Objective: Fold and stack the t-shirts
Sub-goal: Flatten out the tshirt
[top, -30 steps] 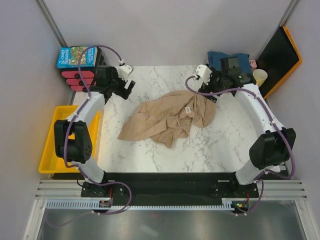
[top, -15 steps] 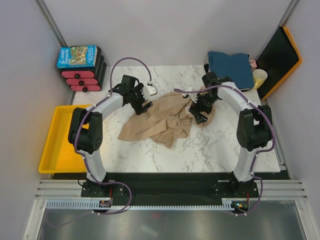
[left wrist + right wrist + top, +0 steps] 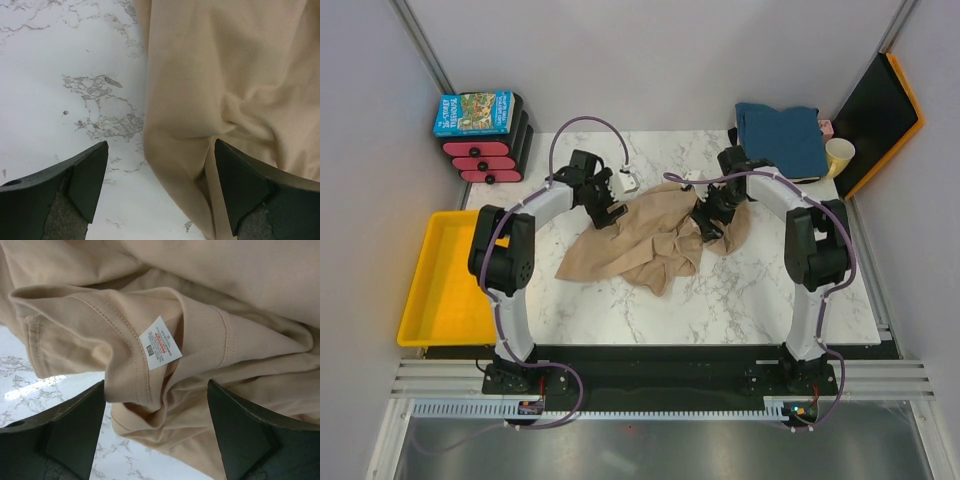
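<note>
I need to close my left gripper on the tan-beige t-shirt now, because its fingers reach down around the t-shirt's folded edge and one finger is creasing the cloth.
A crumpled tan-beige t-shirt [image 3: 645,240] lies mid-table. My left gripper [image 3: 608,208] is open over its far left edge; in the left wrist view that gripper [image 3: 160,185] straddles the shirt's folded edge [image 3: 180,150], one finger [image 3: 85,180] over bare marble. My right gripper [image 3: 710,224] is open over the collar; in the right wrist view it [image 3: 157,427] spans the ribbed neckline [image 3: 145,410], just below the white label [image 3: 160,342]. Neither holds cloth. A folded teal-blue t-shirt [image 3: 780,135] rests at the back right.
A yellow tray [image 3: 440,285] sits off the table's left edge. The blue picture box [image 3: 475,112] lies on red-and-black drawers at the back left. A pale yellow cup [image 3: 840,155] and a black-and-orange board [image 3: 880,105] stand at the back right.
Both arms swung in from the back corners and came down onto the tan shirt, left at its far left edge, right at the collar. The right gripper stayed open, while the left is now closing.
</note>
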Available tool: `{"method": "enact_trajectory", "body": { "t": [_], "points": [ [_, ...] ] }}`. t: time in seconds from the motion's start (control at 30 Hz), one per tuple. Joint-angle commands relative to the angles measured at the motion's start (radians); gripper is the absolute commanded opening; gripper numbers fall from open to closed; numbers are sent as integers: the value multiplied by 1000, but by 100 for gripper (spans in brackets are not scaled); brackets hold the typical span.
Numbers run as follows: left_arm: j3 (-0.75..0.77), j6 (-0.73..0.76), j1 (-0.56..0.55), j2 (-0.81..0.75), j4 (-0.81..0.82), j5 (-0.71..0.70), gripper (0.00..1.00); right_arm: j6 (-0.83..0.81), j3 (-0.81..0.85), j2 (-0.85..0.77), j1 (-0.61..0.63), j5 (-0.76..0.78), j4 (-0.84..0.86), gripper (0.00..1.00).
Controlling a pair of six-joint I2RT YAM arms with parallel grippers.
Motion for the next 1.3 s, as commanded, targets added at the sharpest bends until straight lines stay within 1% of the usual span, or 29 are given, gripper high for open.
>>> {"method": "enact_trajectory", "body": {
  "t": [0.0, 0.03, 0.07, 0.1, 0.13, 0.17, 0.2, 0.27, 0.3, 0.33, 0.53, 0.57, 0.63, 0.7, 0.77, 0.87, 0.93, 0.97, 1.0, 1.07, 1.1, 1.2, 1.27],
  "points": [
    [32, 48, -19, 20, 4, -11, 86, 32, 15, 35, 12, -29, 69, 83],
    [33, 51, -20, 20, 3, -11, 77, 38, 23, 47, 12, -18, 72, 80],
    [35, 51, -23, 17, 1, -14, 35, 46, 38, 53, 13, -15, 74, 74],
    [38, 50, -23, 18, 3, -22, 11, 48, 46, 55, 13, -14, 72, 60],
    [43, 42, -23, 17, 3, -30, 2, 49, 49, 58, 15, -3, 74, 52],
    [41, 42, -23, 17, 3, -34, 2, 49, 57, 56, 15, 5, 74, 44],
    [40, 43, -25, 11, 3, -45, 2, 51, 58, 52, 15, 14, 72, 29],
    [33, 50, -23, 0, 4, -59, 2, 45, 55, 41, 17, 43, 70, 17],
    [35, 48, -22, -3, 4, -76, 2, 34, 55, 23, 17, 55, 70, 5],
    [36, 40, -19, -20, 4, -85, 2, 29, 54, 13, 17, 70, 69, 0],
    [29, -13, 29, -92, 44, -88, 2, -64, 15, -102, 13, 186, 61, 0],
    [15, -10, 33, -106, 55, -99, 2, -78, 6, -113, 13, 201, 58, 0],
    [4, 7, 35, -118, 108, -168, 2, -115, 2, -140, 15, 258, 51, 0],
    [24, 4, 43, -136, 125, -218, 2, -138, -5, -172, 6, 299, 51, 0],
    [73, -4, 63, -158, 121, -232, 2, -178, -9, -194, -3, 322, 52, 0],
    [131, 16, 79, -181, 116, -284, 2, -240, -26, -218, -19, 411, 75, 0],
    [164, 43, 92, -201, 115, -332, 2, -283, -49, -240, -32, 510, 145, 0],
    [196, 53, 98, -206, 115, -335, 2, -305, -79, -251, -42, 537, 176, 0],
    [211, 71, 104, -215, 115, -379, 2, -343, -92, -267, -63, 554, 240, 0],
    [256, 89, 125, -222, 110, -407, 2, -372, -115, -277, -91, 592, 305, 0],
    [266, 105, 135, -224, 109, -419, 2, -400, -118, -275, -114, 606, 363, 0],
    [271, 123, 167, -239, 87, -415, 2, -423, -110, -251, -144, 629, 435, 0],
    [235, 138, 178, -253, 89, -418, 2, -431, -97, -228, -154, 637, 455, 0]
  ]
}}
